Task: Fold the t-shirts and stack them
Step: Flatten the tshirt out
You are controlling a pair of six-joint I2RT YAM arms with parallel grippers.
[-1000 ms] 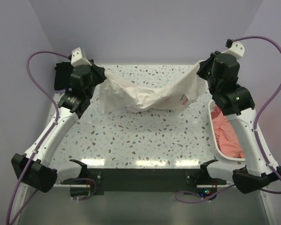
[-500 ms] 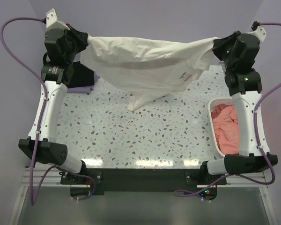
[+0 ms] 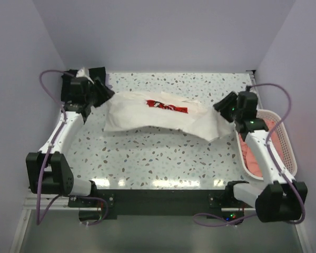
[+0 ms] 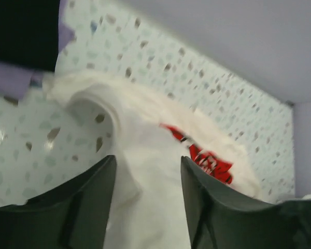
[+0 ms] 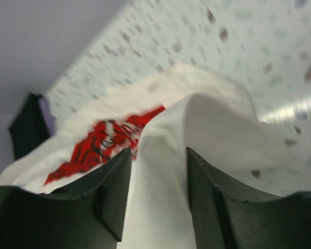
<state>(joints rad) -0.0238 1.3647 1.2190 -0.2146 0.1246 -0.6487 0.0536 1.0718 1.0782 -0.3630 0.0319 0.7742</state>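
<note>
I should next grab the cream-white t-shirt's end nearest the black t-shirt with my left gripper, opposite my right gripper, to spread the cream-white t-shirt for folding.
The cream-white t-shirt [image 3: 163, 118] lies spread across the far middle of the table, its red print [image 3: 166, 106] facing up. My left gripper [image 3: 106, 95] is at the shirt's left end and my right gripper [image 3: 221, 108] at its right end. In the left wrist view the left gripper [image 4: 147, 161] is open, with loose white cloth lying between the jaws. The right gripper [image 5: 158, 151] is open over the cloth in the same way. A black t-shirt [image 4: 20, 31] rests on a lavender one [image 4: 8, 80] at the far left. A salmon-pink t-shirt [image 3: 246, 153] is in the basket.
The white slatted basket [image 3: 284, 138] stands at the table's right edge, under my right arm. The grey back wall runs close behind the shirt. Purple cables loop off both wrists. Speckled tabletop [image 3: 158, 158] shows between the shirt and the arm bases.
Both arms came down from holding the white shirt stretched high. It now lies on the table with the print up, and both grippers have gone from shut to open.
</note>
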